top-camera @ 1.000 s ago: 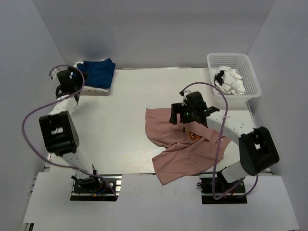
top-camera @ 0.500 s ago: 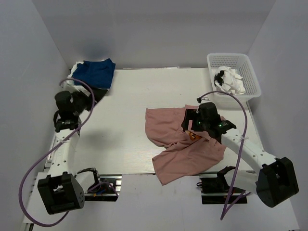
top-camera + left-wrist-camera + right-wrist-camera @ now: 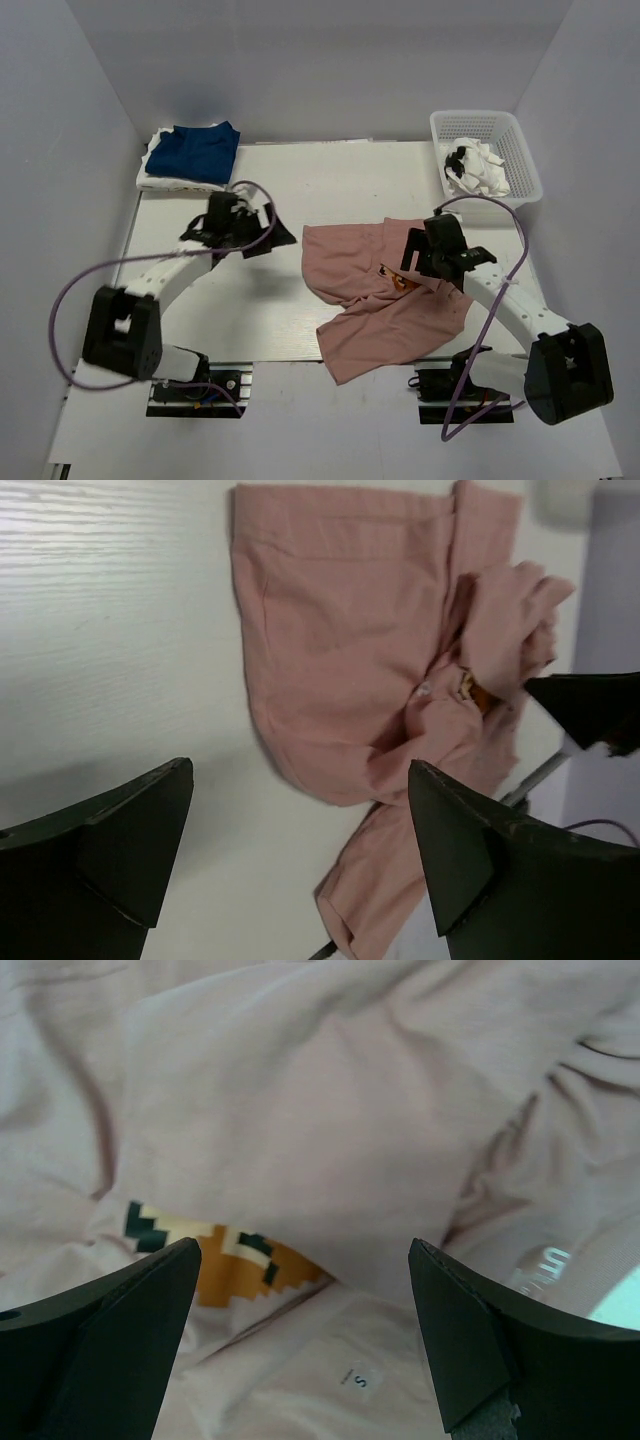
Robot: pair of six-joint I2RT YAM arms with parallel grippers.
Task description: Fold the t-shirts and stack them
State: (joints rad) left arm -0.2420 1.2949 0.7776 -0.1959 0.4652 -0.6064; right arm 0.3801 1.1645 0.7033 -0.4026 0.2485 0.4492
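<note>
The left gripper grabs the dusty-pink t-shirt [image 3: 365, 300] by the outer corner of its hem [image 3: 307, 232] next, to stretch and spread the t-shirt for folding.
The dusty-pink t-shirt [image 3: 365, 300] lies crumpled right of the table's middle, and its orange-brown graphic [image 3: 401, 283] peeks out of a fold. It also shows in the left wrist view [image 3: 350, 660] and fills the right wrist view [image 3: 330, 1110], where the graphic [image 3: 215, 1260] and a size tag [image 3: 360, 1380] show. My right gripper [image 3: 408, 262] hangs open just above the shirt by the graphic [image 3: 305, 1330]. My left gripper [image 3: 272, 240] is open and empty over bare table left of the shirt [image 3: 300, 850]. The navy t-shirt [image 3: 202, 152] lies folded on a white one [image 3: 150, 180] at the far left.
A white plastic basket [image 3: 520, 150] at the far right corner holds crumpled white cloth [image 3: 480, 170]. Grey walls enclose the table on three sides. The right arm's dark gripper shows at the right edge of the left wrist view [image 3: 590, 705].
My left arm has swung from the navy stack at the far left towards the pink shirt. My right gripper has shifted right and nearer over the shirt.
</note>
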